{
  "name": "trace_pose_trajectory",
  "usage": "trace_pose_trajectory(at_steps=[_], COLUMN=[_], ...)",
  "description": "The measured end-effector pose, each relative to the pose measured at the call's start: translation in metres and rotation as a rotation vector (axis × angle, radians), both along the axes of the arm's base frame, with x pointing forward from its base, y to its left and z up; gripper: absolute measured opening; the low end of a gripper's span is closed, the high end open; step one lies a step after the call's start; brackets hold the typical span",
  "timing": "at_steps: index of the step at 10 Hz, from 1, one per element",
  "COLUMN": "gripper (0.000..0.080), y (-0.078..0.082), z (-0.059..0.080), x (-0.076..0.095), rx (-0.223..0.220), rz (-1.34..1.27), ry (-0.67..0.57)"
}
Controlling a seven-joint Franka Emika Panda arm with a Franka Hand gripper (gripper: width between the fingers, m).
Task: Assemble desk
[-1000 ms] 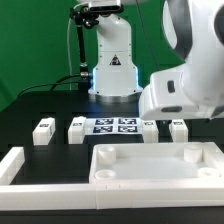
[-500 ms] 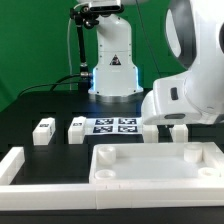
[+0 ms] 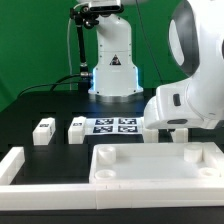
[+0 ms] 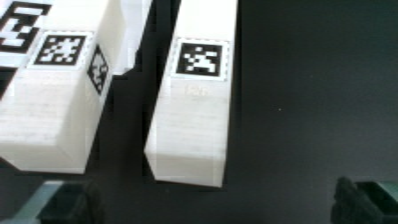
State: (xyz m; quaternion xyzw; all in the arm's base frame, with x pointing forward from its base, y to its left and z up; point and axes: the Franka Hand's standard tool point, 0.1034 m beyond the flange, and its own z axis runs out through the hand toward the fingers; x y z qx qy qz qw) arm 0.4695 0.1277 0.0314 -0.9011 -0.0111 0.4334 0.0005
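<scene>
My gripper will next hold the leg by its plain end (image 4: 187, 160). Another leg lies close alongside, and both fingers have room there.
The desk's white rimmed tabletop (image 3: 160, 167) lies at the front of the black table. Two tagged leg blocks (image 3: 42, 131) (image 3: 77, 129) stand to the exterior view's left of the marker board (image 3: 115, 126). Another leg (image 3: 179, 133) peeks out under the arm's white wrist housing (image 3: 185, 105), which hides the fingers in that view. In the wrist view two leg blocks (image 4: 196, 100) (image 4: 63, 90) lie side by side. My gripper (image 4: 214, 205) is open, its dark fingertips (image 4: 368, 200) far apart, and the end of one leg reaches just short of the gap.
Long white border rails (image 3: 12, 165) (image 3: 60, 200) run along the front and the exterior view's left. The arm's base (image 3: 113, 65) stands behind the marker board with a cable beside it.
The arm has sunk lower and shifted slightly to the exterior view's right, covering more of the legs there. The jaws stay wide apart.
</scene>
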Motion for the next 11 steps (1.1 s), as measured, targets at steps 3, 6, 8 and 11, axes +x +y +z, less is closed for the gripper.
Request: trace_pose_trajectory(at_steps=[3, 6, 8, 11], gripper=[0.0648, 0.0648, 0.0648, 0.0386], y=[-0.006, 0.001, 0.002, 0.002], z=[-0.014, -0.024, -0.025, -0.025], x=[-0.029, -0.044, -0.045, -0.045], rx=[-0.021, -0.027, -0.024, -0.023], rz=[-0.016, -0.008, -0.008, -0.007], ry=[0.057, 0.073, 0.076, 0.076])
